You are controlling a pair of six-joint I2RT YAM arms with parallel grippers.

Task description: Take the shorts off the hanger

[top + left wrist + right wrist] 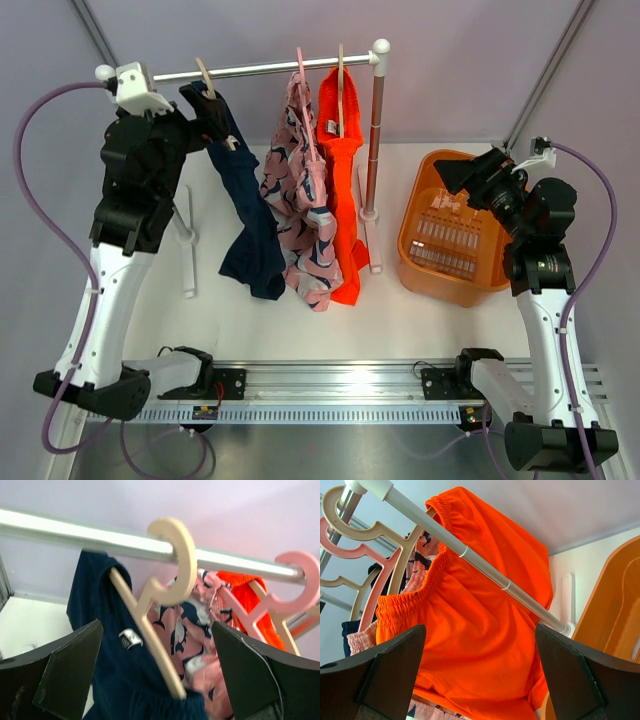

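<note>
The cream hanger has its middle just below the hook, and my left gripper should grab it there next. Both hanger ends then stay free to remove the navy shorts.
Three pairs of shorts hang on hangers from a metal rail (260, 69): dark navy (252, 215) on the left, pink patterned (303, 215) in the middle, bright orange (344, 200) on the right. My left gripper (214, 122) is open at the top of the navy shorts. In the left wrist view its fingers (70, 670) flank the navy shorts (100, 650) and their cream hanger (167, 575), holding nothing. My right gripper (449, 176) is open and empty above the basket, right of the rack. In the right wrist view it faces the orange shorts (485, 630).
An orange plastic basket (420, 262) stands on the table right of the rack; its rim shows in the right wrist view (610, 615). The rack's upright post (375, 140) and white feet (187, 245) stand on the table. A pink hanger (295, 587) holds the patterned shorts (190, 630).
</note>
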